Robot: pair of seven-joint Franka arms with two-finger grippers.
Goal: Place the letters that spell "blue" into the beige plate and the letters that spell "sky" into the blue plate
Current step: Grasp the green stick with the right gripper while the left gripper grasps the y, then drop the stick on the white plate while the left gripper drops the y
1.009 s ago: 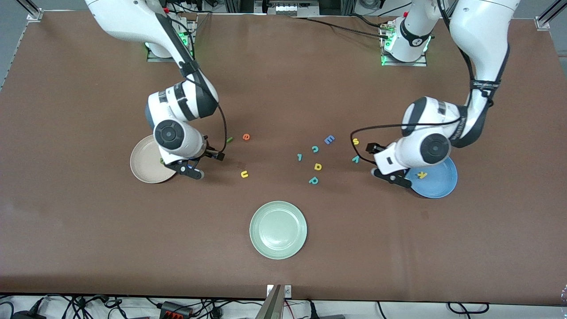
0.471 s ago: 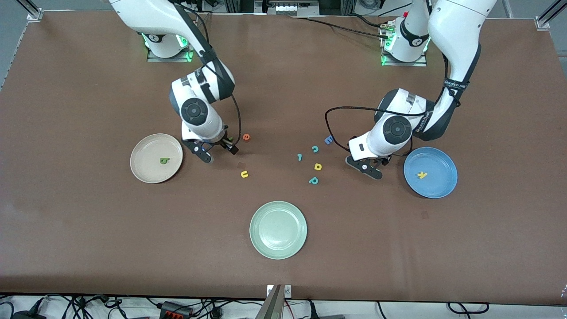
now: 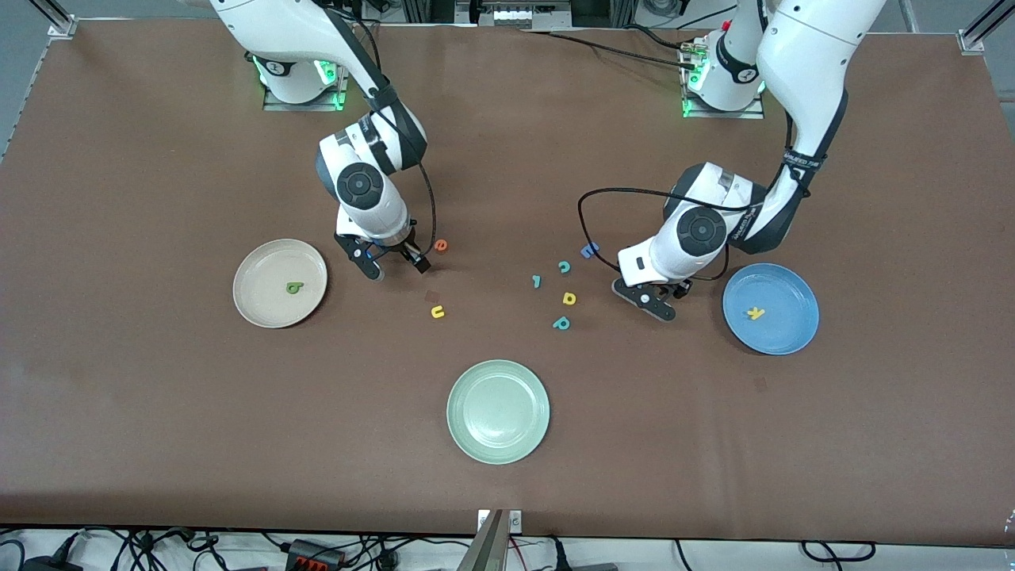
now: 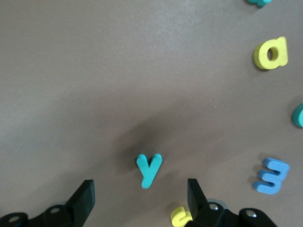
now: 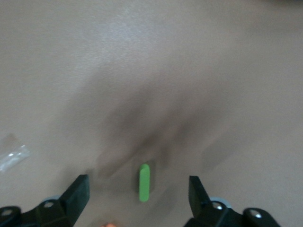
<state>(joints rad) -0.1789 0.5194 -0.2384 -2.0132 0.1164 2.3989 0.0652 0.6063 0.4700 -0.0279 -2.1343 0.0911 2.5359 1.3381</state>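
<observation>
The green l is ready for my right gripper to close on it. The fingers reach down on either side of the green l in the right wrist view.
The beige plate [image 3: 262,305] holds the green "b" [image 3: 294,288]. The blue plate [image 3: 785,337] holds the yellow "k" [image 3: 756,312]. My right gripper [image 3: 392,262] is open and low over the table, with the green "l" [image 5: 144,182] lying between its fingers, untouched. The orange "e" [image 3: 441,246] lies beside it, and the yellow "u" [image 3: 437,312] is nearer the camera. My left gripper [image 3: 662,295] is open too, and the teal "y" [image 4: 149,170] lies flat between its fingers. The yellow "s" [image 4: 182,216] lies next to one fingertip [image 4: 195,196]. The arms hide the "l", "y" and "s" in the front view.
Between the two grippers lie a blue "m [image 3: 588,251]", a teal "c [image 3: 564,266]", a teal hooked piece [image 3: 537,281], a yellow "a [image 3: 568,298]" and a teal "p [image 3: 561,323]". A pale green plate [image 3: 498,411] sits nearer the camera.
Both grippers left their plates and swung toward the table's middle: the right one to the green "l", the left one to the teal "y". The "b" now shows in the beige plate.
</observation>
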